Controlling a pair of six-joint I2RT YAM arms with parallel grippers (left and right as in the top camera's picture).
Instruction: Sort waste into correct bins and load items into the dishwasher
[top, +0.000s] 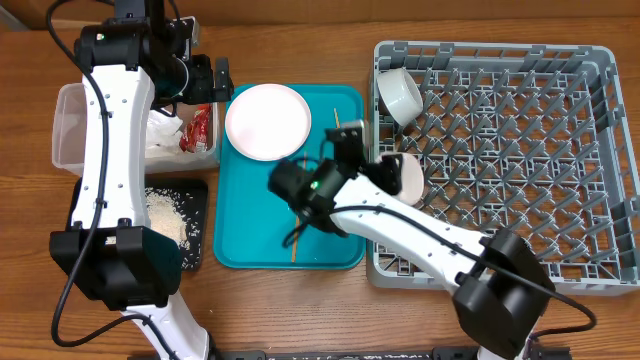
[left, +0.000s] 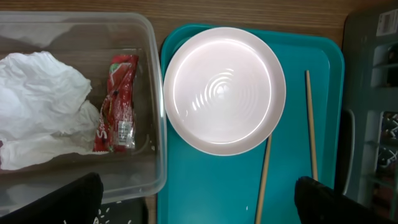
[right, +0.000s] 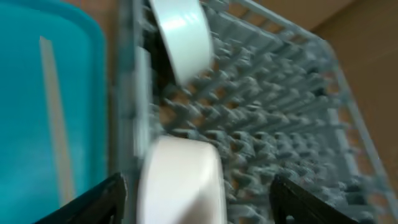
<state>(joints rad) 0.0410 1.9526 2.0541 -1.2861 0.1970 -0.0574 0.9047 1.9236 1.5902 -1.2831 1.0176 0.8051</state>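
Observation:
Next, my right gripper grabs the pale pink plate by its rim on the rack-facing side and loads it upright into the dish rack.
The crumpled white napkin and the red snack wrapper lie in the clear tub. Rice lies in the black tray. A pale pink plate and two chopsticks lie on the teal tray. My left gripper is open and empty above the tub's edge and the teal tray. My right gripper is open at the grey dish rack's left edge. A white bowl shows between its fingers. Another white bowl stands in the rack's far left corner.
The right arm lies across the teal tray's right side and the rack's near left corner. The left arm reaches over the clear tub. Bare wooden table shows along the front edge.

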